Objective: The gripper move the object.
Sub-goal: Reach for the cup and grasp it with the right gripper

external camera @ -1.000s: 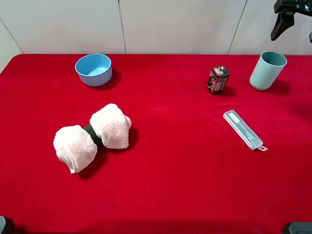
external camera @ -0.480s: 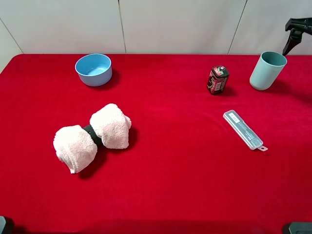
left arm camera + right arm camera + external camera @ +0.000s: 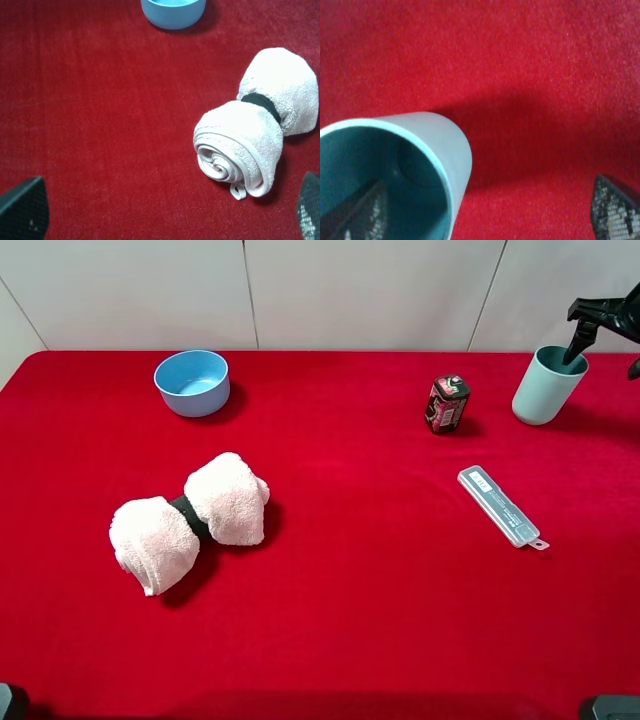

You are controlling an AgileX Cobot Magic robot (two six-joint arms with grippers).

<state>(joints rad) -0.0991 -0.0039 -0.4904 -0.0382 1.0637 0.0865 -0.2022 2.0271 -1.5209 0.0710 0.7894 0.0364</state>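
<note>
The inner finger barely dips below the tumbler's rim (image 3: 548,349), so it is too early to close. My right gripper reaches lower first, then closes on the tumbler's side.
The pale teal tumbler (image 3: 548,385) stands upright at the far right of the red cloth. My right gripper (image 3: 606,352) is open and straddles its right wall: one dark finger (image 3: 576,343) dips inside the rim and the other is outside, at the frame edge. In the right wrist view the tumbler (image 3: 420,150) fills the lower left, with one finger (image 3: 362,212) inside it and the other finger (image 3: 615,212) outside over the cloth; the gripper (image 3: 487,212) is not closed on the wall. My left gripper (image 3: 165,215) is open and empty, above the cloth beside the towel.
A low light-blue bowl (image 3: 192,382) sits at the back left. A rolled white towel with a black band (image 3: 188,520) lies left of centre. A small red can (image 3: 446,404) stands left of the tumbler. A clear flat case (image 3: 503,506) lies in front of it.
My right gripper has come down from above the far right corner onto the tumbler; one finger is now inside its rim. The tumbler and everything else have stayed put.
</note>
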